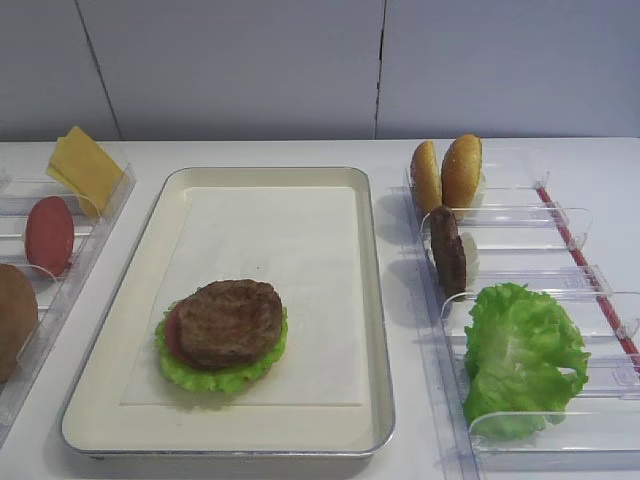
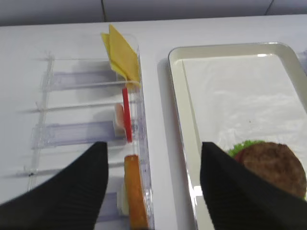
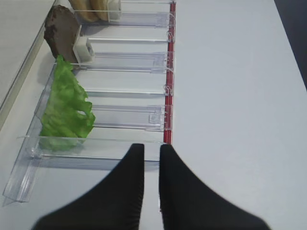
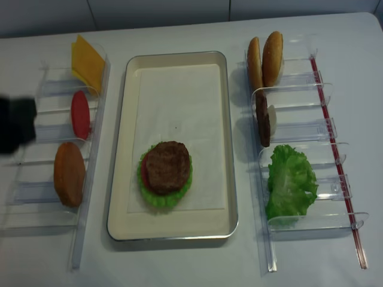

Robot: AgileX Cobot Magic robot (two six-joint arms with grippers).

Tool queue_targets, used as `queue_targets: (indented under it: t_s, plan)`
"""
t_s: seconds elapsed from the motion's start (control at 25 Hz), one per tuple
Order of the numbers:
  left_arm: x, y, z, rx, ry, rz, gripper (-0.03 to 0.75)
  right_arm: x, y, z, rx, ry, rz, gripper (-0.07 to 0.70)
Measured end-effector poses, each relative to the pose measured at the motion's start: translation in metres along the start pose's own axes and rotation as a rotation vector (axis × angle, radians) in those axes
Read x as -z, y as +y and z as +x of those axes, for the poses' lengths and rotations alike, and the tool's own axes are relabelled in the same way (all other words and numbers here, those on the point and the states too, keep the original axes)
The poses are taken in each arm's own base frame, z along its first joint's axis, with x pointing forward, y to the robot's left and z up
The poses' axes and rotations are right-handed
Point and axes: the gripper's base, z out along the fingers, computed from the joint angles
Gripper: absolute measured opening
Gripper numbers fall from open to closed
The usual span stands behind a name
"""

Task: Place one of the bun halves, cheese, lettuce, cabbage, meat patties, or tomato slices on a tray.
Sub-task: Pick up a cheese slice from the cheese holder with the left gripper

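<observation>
The cheese slices stand in the rack and their upper part sticks up freely. I need to grab one by its top edge (image 4: 79, 39) with my left gripper next.
The cream tray (image 1: 375, 300) holds a stack: lettuce (image 1: 215, 378), a tomato slice (image 1: 173, 330) and a meat patty (image 1: 228, 322) on top. The left rack holds cheese (image 1: 85, 165), a tomato slice (image 1: 49, 235) and a breaded patty (image 1: 15, 315). Two bun halves (image 1: 461, 172), a patty (image 1: 448, 250) and lettuce (image 1: 520, 355) stand in the right rack. My left gripper (image 2: 154, 146) is open and empty, above the rack's breaded patty (image 2: 135, 191) and the table beside the tray. My right gripper (image 3: 151, 146) shows only a narrow gap, empty, near the rack's front end beside the lettuce (image 3: 64, 108).
Clear plastic racks (image 4: 299, 149) flank the tray on both sides; the right one has a red strip (image 3: 168, 96) along its outer edge. A dark blur of my left arm (image 4: 15, 124) lies over the left rack. A grey wall closes the back of the white table.
</observation>
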Motion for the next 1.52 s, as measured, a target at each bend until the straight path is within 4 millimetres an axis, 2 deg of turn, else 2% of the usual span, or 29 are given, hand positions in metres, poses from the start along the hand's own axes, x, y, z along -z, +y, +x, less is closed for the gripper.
queue_targets:
  t_s: [0.08, 0.28, 0.4, 0.56, 0.76, 1.0, 1.24, 1.36, 1.52]
  plan:
    - [-0.015, -0.001, -0.023, 0.001, 0.019, -0.001, 0.43, 0.0, 0.0, 0.0, 0.0, 0.0, 0.0, 0.094]
    - [-0.067, -0.002, -0.061, 0.003, 0.106, -0.006, 0.43, 0.0, 0.0, 0.0, 0.0, 0.0, 0.0, 0.049]
    - [-0.092, 0.0, -0.076, 0.01, 0.138, -0.016, 0.43, 0.0, 0.0, 0.0, 0.0, 0.0, 0.0, 0.028]
    - [-0.124, 0.019, -0.089, 0.058, 0.16, -0.032, 0.43, 0.0, 0.0, 0.0, 0.0, 0.0, 0.0, 0.021]
    - [-0.159, 0.031, -0.106, 0.099, 0.149, 0.113, 0.417, 0.0, 0.0, 0.0, 0.002, 0.0, 0.0, 0.02]
    - [-0.211, 0.048, -0.107, 0.109, 0.219, 0.149, 0.41, 0.0, 0.0, 0.0, 0.002, 0.0, 0.0, 0.02]
    - [-0.251, 0.058, -0.122, 0.098, 0.215, 0.205, 0.41, 0.0, 0.0, 0.0, 0.002, 0.0, 0.0, 0.02]
    - [-0.277, 0.061, -0.119, 0.092, 0.26, 0.228, 0.41, 0.0, 0.0, 0.0, 0.002, 0.0, 0.0, 0.02]
    - [-0.301, 0.066, -0.112, 0.099, 0.306, 0.239, 0.41, 0.0, 0.0, 0.0, 0.002, 0.0, 0.0, 0.02]
